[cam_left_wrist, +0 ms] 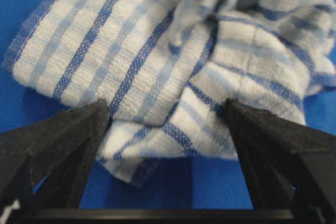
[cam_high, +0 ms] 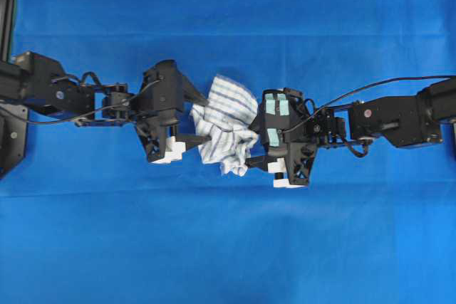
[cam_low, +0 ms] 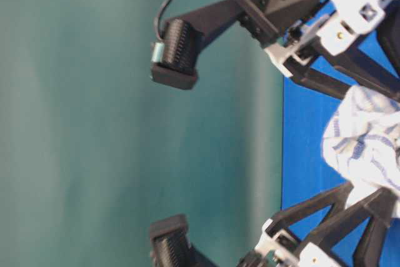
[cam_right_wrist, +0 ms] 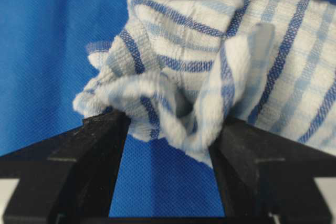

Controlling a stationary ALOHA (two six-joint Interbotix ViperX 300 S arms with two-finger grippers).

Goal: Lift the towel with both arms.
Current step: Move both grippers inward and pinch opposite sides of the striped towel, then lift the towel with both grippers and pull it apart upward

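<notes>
A bunched fold of the towel lies between my right gripper's fingers, so closing now would catch the towel. It is time for my right gripper to close on the towel.
The towel, white with blue stripes, lies crumpled on the blue cloth between the two arms. My left gripper is at its left edge and stands open. In the left wrist view the towel fills the upper frame, and its near fold lies between the spread tips of the left gripper. My right gripper, with teal tabs, is at the towel's right edge, also open. In the right wrist view a bunched fold of the towel hangs between the right gripper's wide-apart fingers.
A large plain blue cloth covers the whole table. In the table-level view the towel shows at the right, with black arm parts above and below it. A black frame stands at the table's left edge.
</notes>
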